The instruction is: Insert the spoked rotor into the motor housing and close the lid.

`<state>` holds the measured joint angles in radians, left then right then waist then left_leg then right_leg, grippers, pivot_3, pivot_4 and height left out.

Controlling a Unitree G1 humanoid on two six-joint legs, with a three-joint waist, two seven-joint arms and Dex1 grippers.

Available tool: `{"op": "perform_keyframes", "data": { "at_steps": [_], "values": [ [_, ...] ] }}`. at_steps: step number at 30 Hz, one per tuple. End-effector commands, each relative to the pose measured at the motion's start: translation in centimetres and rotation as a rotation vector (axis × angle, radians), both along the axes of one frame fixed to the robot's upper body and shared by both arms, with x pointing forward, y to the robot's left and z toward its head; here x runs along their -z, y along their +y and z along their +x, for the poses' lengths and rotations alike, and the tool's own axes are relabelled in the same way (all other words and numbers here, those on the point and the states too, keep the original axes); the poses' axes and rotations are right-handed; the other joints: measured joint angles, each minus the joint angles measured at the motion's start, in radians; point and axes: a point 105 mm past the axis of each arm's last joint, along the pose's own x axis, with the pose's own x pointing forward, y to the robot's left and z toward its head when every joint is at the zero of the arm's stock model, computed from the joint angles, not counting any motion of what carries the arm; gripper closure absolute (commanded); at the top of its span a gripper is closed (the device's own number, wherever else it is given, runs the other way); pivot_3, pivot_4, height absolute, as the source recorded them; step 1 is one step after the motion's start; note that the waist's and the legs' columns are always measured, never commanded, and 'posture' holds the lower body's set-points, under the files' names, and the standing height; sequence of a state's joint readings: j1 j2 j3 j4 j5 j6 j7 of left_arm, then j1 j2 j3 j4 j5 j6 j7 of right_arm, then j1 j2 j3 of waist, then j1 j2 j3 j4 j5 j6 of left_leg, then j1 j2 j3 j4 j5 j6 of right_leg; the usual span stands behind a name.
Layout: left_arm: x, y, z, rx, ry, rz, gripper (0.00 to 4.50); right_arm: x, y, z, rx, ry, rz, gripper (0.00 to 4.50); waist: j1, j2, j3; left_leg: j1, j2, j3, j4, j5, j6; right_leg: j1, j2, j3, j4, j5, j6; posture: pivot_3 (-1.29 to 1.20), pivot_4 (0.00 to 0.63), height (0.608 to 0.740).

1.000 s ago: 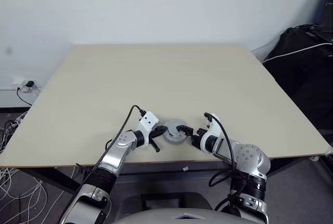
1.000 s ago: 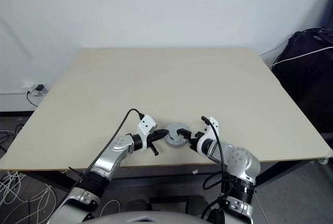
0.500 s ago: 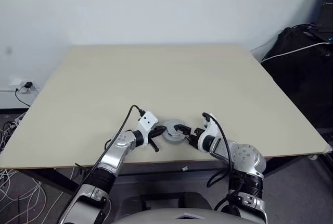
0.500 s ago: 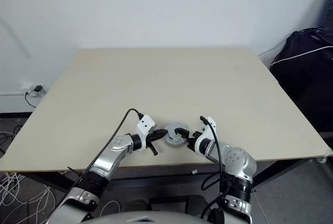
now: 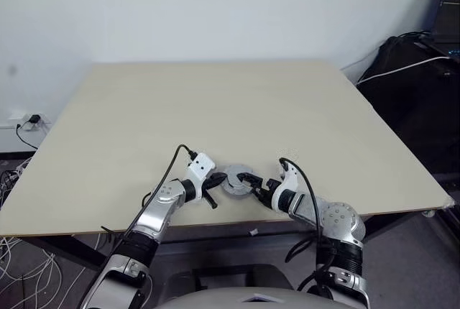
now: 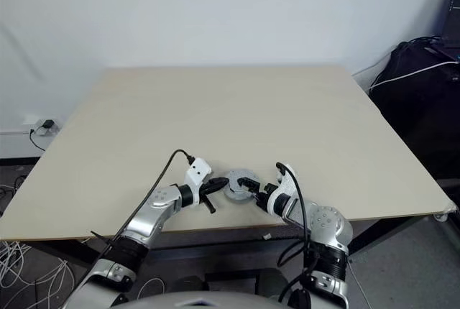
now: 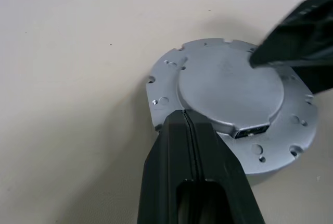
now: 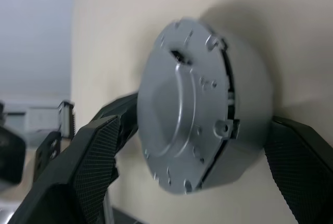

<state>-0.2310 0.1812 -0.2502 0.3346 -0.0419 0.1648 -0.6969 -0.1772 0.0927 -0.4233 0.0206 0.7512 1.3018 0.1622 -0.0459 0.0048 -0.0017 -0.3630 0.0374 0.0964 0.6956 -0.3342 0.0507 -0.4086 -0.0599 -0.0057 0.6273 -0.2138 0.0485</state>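
Note:
My right gripper grabs the motor housing by its rim [image 8: 214, 165] next, across the two flat sides. The motor housing's side [image 8: 252, 96] curves all the way round.
The motor housing [image 5: 234, 180] sits near the table's front edge as a closed grey-silver round unit [image 8: 192, 114]. A flanged plate with a raised round cap [image 7: 231, 94] covers its top; I cannot tell whether that is the lid. The spoked rotor is hidden. My left gripper [image 5: 219, 180] is shut, and its joined tips [image 7: 183, 113] rest against the flange's near rim. My right gripper [image 5: 250, 185] is open and straddles the unit from the other side. One of its fingers [image 8: 99, 156] is past the plate's edge, the other [image 8: 299, 156] beside the drum wall.
The beige table [image 5: 215, 108] stretches bare behind the unit. Its front edge [image 5: 237, 217] runs just below both grippers. A dark bag with a white cable [image 5: 410, 65] stands off the table's right side, and a wall socket with cables [image 5: 21, 118] is at the left.
The right wrist has rolled a little around the unit. The left gripper and the unit have stayed put. The whole view has shifted slightly.

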Motion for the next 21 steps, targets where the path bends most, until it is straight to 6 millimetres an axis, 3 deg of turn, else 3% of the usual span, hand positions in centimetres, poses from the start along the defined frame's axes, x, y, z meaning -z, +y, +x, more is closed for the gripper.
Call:
{"op": "perform_keyframes", "data": {
  "at_steps": [1, 8, 20, 21],
  "values": [
    [-0.1, -1.2, -0.5, 0.045, 0.001, -0.005, 4.50, -2.3, 3.8, -0.7, -0.119, -0.054, 0.183, 0.03, 0.000, 0.000, 0.000, 0.000, 0.000, 0.000, 0.000, 0.000, 0.000, 0.000, 0.000, 0.000, 0.000, 0.000, 0.000, 0.00, 0.000, 0.740],
    [-0.1, -1.2, -0.5, 0.044, 0.001, -0.007, 4.50, -0.7, 3.1, 0.1, -0.034, -0.012, 0.076, 0.03, 0.002, 0.001, 0.000, -0.002, 0.000, 0.000, 0.000, 0.000, 0.000, -0.001, 0.000, 0.000, 0.000, 0.000, 0.000, 0.00, 0.000, 0.740],
    [-0.1, -1.2, -0.5, 0.044, 0.002, -0.005, 4.50, -1.0, 3.0, 0.9, 0.021, -0.040, 0.079, 0.03, 0.008, 0.000, 0.001, -0.001, 0.000, 0.000, 0.000, 0.001, 0.002, -0.001, -0.002, 0.000, 0.000, 0.000, 0.001, 0.00, 0.000, 0.740],
    [-0.1, -1.2, -0.5, 0.044, 0.002, -0.005, 4.50, -1.1, 3.0, 0.9, 0.018, -0.043, 0.081, 0.20, 0.008, 0.000, 0.001, -0.001, 0.000, 0.000, 0.000, 0.001, 0.002, -0.001, -0.002, 0.000, 0.000, 0.000, 0.001, 0.00, 0.000, 0.740]
  ]
}}
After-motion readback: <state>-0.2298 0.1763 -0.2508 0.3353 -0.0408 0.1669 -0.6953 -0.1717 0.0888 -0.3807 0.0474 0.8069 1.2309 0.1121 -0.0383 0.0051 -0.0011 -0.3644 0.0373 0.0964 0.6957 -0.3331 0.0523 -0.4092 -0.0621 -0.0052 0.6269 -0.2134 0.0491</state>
